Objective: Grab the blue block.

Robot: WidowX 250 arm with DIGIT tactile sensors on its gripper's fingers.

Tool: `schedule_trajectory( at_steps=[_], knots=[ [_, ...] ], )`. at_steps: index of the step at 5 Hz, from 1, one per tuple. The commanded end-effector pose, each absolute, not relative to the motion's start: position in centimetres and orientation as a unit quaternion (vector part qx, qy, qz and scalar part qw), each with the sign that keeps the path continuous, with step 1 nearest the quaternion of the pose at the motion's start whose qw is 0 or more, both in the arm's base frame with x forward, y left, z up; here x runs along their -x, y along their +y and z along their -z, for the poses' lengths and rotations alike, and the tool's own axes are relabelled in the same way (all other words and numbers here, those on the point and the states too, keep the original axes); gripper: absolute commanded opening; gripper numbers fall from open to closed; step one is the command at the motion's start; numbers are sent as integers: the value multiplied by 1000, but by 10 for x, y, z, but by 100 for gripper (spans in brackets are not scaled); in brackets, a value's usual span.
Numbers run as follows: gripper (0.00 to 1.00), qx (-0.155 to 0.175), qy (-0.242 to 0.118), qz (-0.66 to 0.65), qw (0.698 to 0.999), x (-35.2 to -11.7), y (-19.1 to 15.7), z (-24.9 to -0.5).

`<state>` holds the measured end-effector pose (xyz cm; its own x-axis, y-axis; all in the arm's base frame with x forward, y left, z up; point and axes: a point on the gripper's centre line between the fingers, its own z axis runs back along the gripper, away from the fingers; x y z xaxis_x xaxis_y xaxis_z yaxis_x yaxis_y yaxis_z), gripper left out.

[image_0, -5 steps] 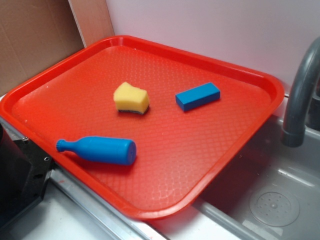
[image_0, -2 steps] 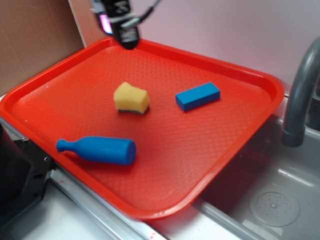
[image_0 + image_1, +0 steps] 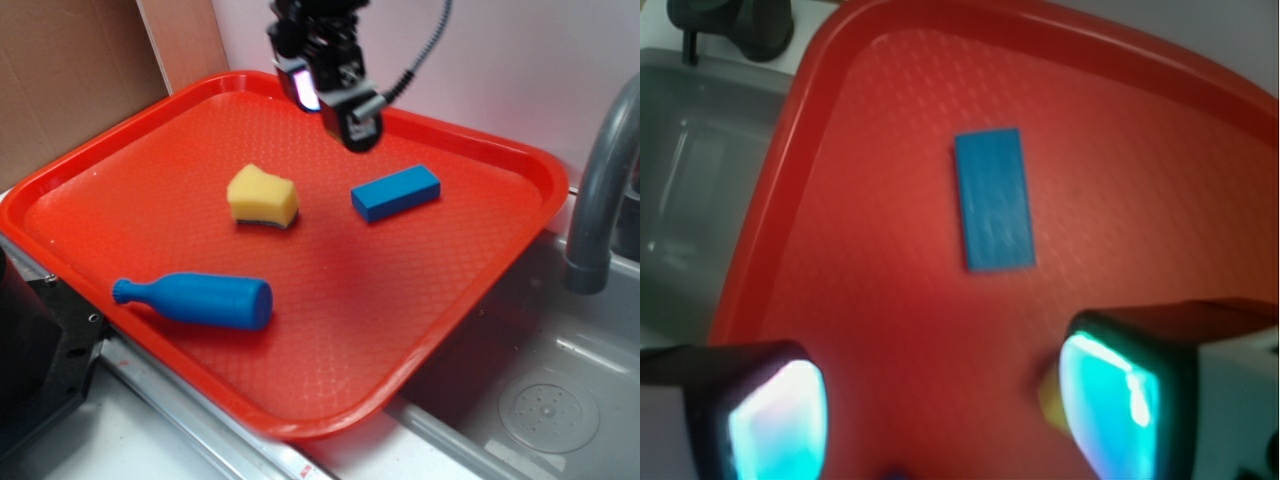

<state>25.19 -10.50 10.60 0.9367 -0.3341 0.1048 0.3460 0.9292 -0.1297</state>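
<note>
My gripper picks up the blue block across its narrower long sides next, since the block's ends lie too far apart for my open fingers.
The blue block lies flat on the red tray, right of centre; the wrist view has the same blue block ahead of the fingers, lengthwise. My gripper hangs in the air above the tray's back part, up and left of the block, apart from it. In the wrist view my gripper is open, its two glowing pads wide apart with red tray and part of the yellow sponge between them.
A yellow sponge sits left of the block. A blue bottle-shaped object lies near the tray's front left. A grey sink and tap are on the right. Cardboard stands at the back left.
The gripper entered from the upper left and has moved right and down over the tray toward the blue block. Objects on the tray have not moved.
</note>
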Motion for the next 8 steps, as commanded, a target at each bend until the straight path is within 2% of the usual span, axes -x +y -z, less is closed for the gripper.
schedule_trajectory(
  at_steps=[1, 2, 3, 4, 5, 6, 7, 8],
  knots=[
    [100, 31, -50, 192, 980, -278, -100, -67],
    [100, 27, -52, 181, 982, -303, -94, -57],
    [100, 11, -44, 185, 982, -316, -98, -44],
    [100, 1, -31, 192, 981, -291, -94, -27],
    [43, 2, -26, 196, 980, -299, -97, -26],
    [0, 1, -17, 195, 981, -282, -92, -29],
    [0, -7, -26, 168, 985, -264, -73, -51],
    [0, -3, -62, 135, 989, -248, -49, -96]
  ],
)
